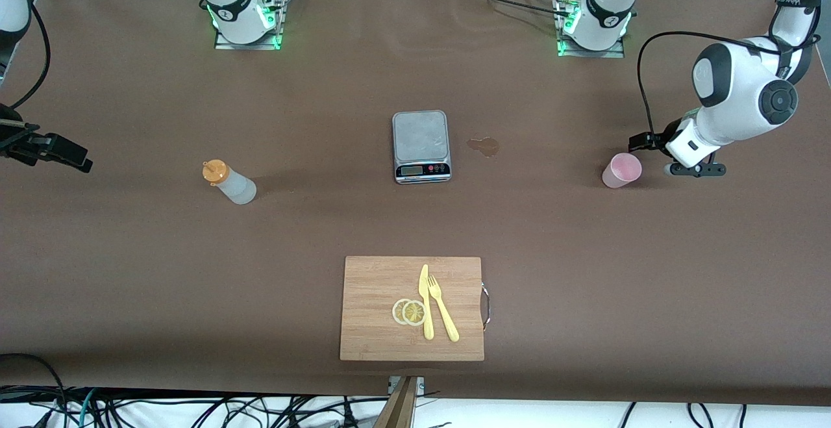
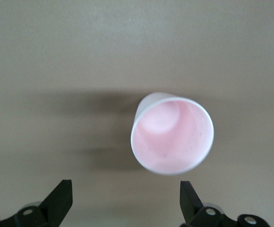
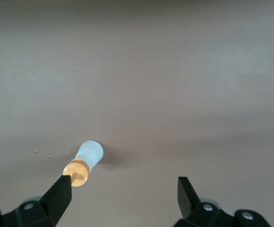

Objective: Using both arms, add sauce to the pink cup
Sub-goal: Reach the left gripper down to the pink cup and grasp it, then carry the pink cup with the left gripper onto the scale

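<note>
My left gripper should next grab the pink cup by its rim [image 2: 172,173] to bring it to the kitchen scale for sauce.
The sauce bottle [image 1: 228,181], whitish with an orange cap, stands on the table toward the right arm's end. It also shows in the right wrist view [image 3: 87,161]. My right gripper [image 1: 68,154] hangs open and empty over the table's right-arm end, well apart from the bottle; its open fingers [image 3: 59,198] frame bare table. The pink cup [image 1: 621,170] stands upright toward the left arm's end. My left gripper [image 1: 641,143] is open and empty, low beside the cup, not touching it. In the left wrist view the cup [image 2: 172,134] lies just ahead of the open fingers [image 2: 188,196].
A kitchen scale [image 1: 421,145] with a grey plate sits mid-table, a brownish stain [image 1: 483,146] beside it. A wooden cutting board [image 1: 370,285] nearer the front camera holds a yellow knife [image 1: 426,301], fork [image 1: 443,317] and lemon slices [image 1: 409,312].
</note>
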`<state>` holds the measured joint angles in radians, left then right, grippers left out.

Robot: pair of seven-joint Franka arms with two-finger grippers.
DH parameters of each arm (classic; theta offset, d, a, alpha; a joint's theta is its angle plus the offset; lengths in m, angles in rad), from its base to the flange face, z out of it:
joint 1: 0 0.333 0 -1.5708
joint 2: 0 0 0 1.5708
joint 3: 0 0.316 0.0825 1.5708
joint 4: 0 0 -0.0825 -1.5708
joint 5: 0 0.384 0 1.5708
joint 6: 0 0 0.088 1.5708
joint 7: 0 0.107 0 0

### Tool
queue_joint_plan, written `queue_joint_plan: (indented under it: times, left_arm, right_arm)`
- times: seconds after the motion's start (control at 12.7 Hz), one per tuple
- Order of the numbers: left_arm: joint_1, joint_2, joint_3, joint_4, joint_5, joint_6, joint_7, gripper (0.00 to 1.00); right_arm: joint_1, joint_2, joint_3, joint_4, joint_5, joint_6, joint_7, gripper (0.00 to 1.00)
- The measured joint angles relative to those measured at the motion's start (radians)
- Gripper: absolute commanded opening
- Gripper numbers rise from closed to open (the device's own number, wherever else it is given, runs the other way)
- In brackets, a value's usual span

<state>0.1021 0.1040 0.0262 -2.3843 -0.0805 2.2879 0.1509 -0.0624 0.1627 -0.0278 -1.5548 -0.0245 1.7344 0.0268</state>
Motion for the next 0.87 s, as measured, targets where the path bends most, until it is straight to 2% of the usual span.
queue_joint_plan:
  times: [0.08, 0.32, 0.55, 0.63, 0.87]
  left_arm:
    - [0.000, 0.013, 0.000, 0.000, 0.000, 0.021, -0.001, 1.00]
    - [0.000, 0.037, 0.000, 0.000, 0.000, 0.054, -0.004, 0.86]
    - [0.000, 0.057, 0.000, 0.000, 0.000, 0.082, -0.005, 0.65]
    - [0.000, 0.066, 0.000, 0.000, 0.000, 0.091, -0.005, 0.54]
    - [-0.002, 0.092, -0.001, 0.000, 0.000, 0.117, -0.005, 0.07]
  right_arm:
    - [0.000, 0.014, 0.000, 0.000, 0.000, 0.001, 0.000, 0.99]
    - [0.000, 0.034, 0.000, 0.000, 0.000, 0.007, 0.000, 0.99]
    - [-0.001, 0.035, 0.000, 0.000, 0.000, 0.004, 0.000, 0.99]
    - [-0.002, 0.036, -0.001, 0.000, 0.000, 0.003, 0.000, 0.99]
    - [-0.008, 0.036, -0.003, 0.000, 0.000, 0.003, -0.001, 0.99]
